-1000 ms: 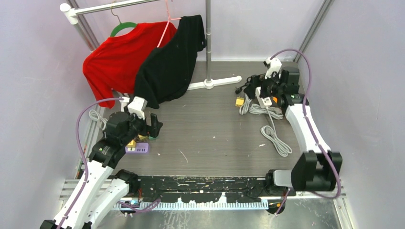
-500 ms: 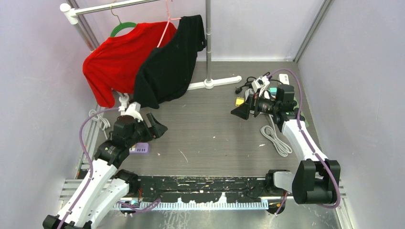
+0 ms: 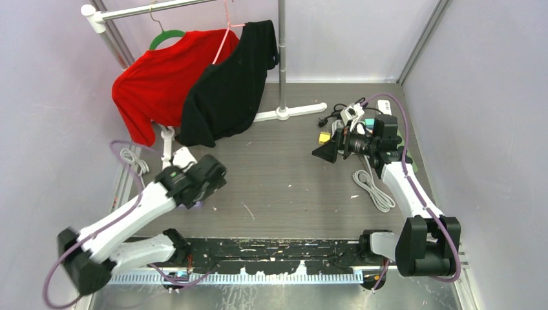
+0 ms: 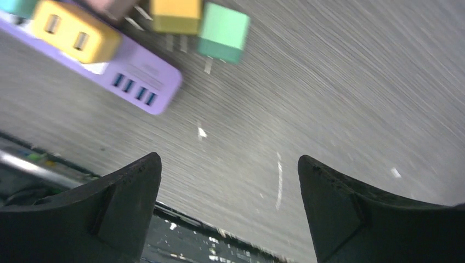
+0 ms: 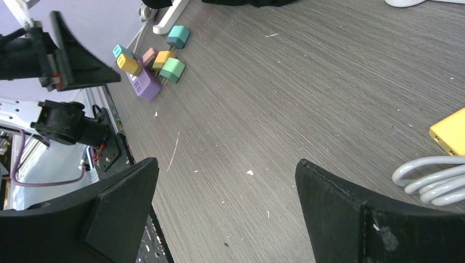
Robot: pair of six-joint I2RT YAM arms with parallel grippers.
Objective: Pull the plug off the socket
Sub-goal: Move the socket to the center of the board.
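The plugs need to stay free to pull off. My left gripper needs to grab the purple socket strip across its bare slotted end [image 3: 197, 204] [image 4: 138, 86] next.
A purple socket strip [image 4: 118, 74] lies at the table's left. A yellow plug [image 4: 74, 30] sits in it, with a teal one [image 5: 122, 52] beside it. Green [image 4: 222, 33] and orange [image 4: 175, 13] plugs lie loose against the strip's far side, prongs showing. My left gripper [image 4: 228, 159] hangs open just near of the strip, with nothing between its fingers. In the top view it [image 3: 210, 177] covers most of the strip. My right gripper [image 3: 323, 152] is open and empty at the right, pointing left across the table toward the strip [image 5: 145, 85].
A clothes rack base [image 3: 284, 113] stands at the back, with a red shirt [image 3: 158, 77] and a black shirt [image 3: 229, 84] hanging. A yellow adapter [image 3: 324, 137], a white power strip [image 3: 386, 105] and coiled grey cable [image 3: 375, 187] lie by the right arm.
My left gripper has tipped to point down near the purple strip, jaws still open. The right arm swung from the back corner to point left, then held still.
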